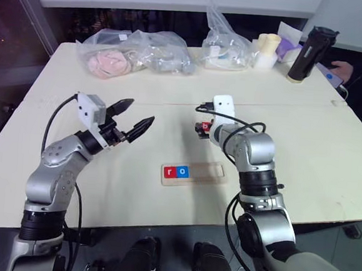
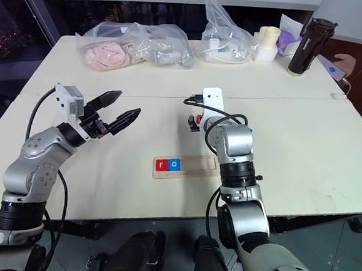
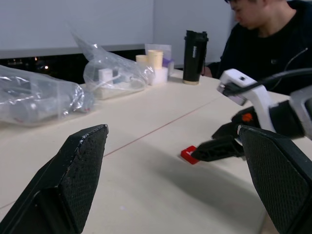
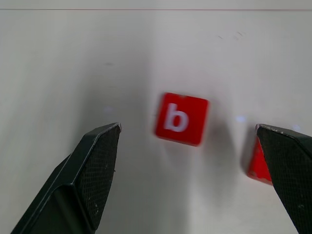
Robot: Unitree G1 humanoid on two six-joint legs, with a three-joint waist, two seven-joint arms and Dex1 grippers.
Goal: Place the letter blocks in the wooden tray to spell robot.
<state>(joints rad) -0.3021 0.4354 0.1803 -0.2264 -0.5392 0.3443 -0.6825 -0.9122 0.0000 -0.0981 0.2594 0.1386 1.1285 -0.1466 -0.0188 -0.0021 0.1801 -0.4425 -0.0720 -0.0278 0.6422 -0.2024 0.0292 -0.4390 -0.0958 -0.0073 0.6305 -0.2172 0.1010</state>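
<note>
My right gripper's fingers stop above the red b block in the right wrist view, so it should go about 3 cm across, toward the block, and about 2 cm lower before it closes on the block.
The wooden tray (image 1: 209, 172) lies at the table's front middle, with a red r block (image 1: 170, 170) and a blue o block (image 1: 183, 171) side by side at its left end. Behind the tray my right gripper (image 4: 187, 129) slants down, open, toward a red b block (image 4: 181, 118) that lies flat on the table just past its fingertips, untouched. A second red block (image 4: 257, 163) peeks out behind one finger; its letter is hidden. My left gripper (image 1: 140, 110) hovers open and empty above the table, left of the tray.
Clear plastic bags (image 1: 134, 55) of items line the table's back edge, along with pale cups (image 1: 267, 49) and a black tumbler (image 1: 308, 54). A person sits beyond the far right corner, one hand (image 1: 341, 70) just past the table's edge. A thin red line (image 1: 171, 103) crosses the tabletop.
</note>
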